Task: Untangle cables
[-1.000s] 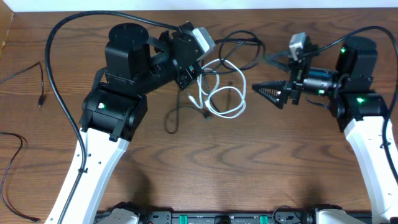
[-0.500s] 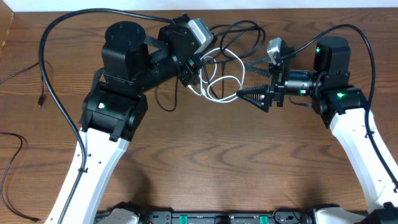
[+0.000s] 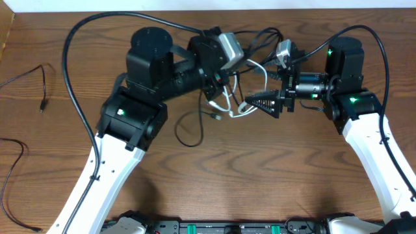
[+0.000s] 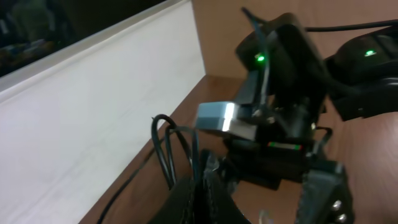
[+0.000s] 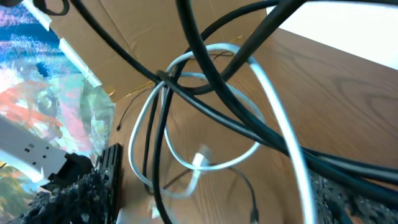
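Observation:
The white and black cords slant down between my right gripper's open fingers, so it is now time to close on the cords.
The cables [image 3: 242, 108] are a bunch of black cords and one white cord between the two arms at the table's back. My left gripper [image 3: 216, 84] is shut on the bunch. In the left wrist view its fingers [image 4: 205, 198] are pressed together, and black cords [image 4: 166, 149] rise from them. My right gripper [image 3: 255, 83] stands open and points left, with the white loop and black strands passing between its fingers. The right wrist view shows the white cord [image 5: 186, 99] and black cords [image 5: 224, 81] crossing the open gap, with one finger [image 5: 93, 186] at the left. A black tail [image 3: 188, 130] trails onto the table.
Two loose thin black cords lie at the table's left edge, one at the back [image 3: 32, 75] and one lower down [image 3: 13, 169]. Thick black arm wires arch over both arms [image 3: 84, 26]. A white wall [image 4: 93, 112] borders the table's far side.
My left arm has swung right and carried the bunch toward the right gripper. The right gripper moved left, so the strands now pass between its open fingers.

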Robot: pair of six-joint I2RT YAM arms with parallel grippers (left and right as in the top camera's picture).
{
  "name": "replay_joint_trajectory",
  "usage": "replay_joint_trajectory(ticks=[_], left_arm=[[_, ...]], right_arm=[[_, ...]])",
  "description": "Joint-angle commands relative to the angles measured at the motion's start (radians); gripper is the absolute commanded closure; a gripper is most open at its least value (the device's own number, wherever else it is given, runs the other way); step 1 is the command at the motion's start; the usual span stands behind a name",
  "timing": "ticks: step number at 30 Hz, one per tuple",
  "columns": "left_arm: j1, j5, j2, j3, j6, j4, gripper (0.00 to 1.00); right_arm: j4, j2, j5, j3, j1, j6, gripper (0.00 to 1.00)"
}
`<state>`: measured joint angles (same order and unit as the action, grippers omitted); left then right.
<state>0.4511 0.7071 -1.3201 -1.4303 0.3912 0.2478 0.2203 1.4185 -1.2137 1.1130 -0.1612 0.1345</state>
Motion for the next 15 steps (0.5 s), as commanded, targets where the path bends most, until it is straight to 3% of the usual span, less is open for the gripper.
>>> replay_joint_trajectory(ticks=[1,2,4,5,9,15], left_arm=[[0.006,0.018,0.001,0.002,-0.012,-0.012,0.92],[0.006,0.011,0.001,0.002,-0.011,-0.012,0.92],[0.004,-0.002,0.001,0.002,-0.011,-0.011,0.93],[0.004,-0.01,0.001,0.002,-0.011,-0.011,0.93],[0.004,-0.069,0.001,0.002,-0.011,-0.011,0.93],[0.004,-0.338,0.001,0.002,-0.003,0.033,0.93]], right_arm=[[-0.001,0.004,-0.019,0.017,-0.011,-0.007,0.08],[-0.001,0.004,-0.02,0.017,-0.011,-0.007,0.18],[0.0,0.004,-0.02,0.017,-0.011,-0.007,0.84],[0.0,0.004,-0.019,0.017,-0.011,-0.007,0.99],[0.0,0.004,-0.02,0.017,-0.01,-0.007,0.99],[0.0,0.003,-0.019,0.017,0.037,-0.042,0.99]])
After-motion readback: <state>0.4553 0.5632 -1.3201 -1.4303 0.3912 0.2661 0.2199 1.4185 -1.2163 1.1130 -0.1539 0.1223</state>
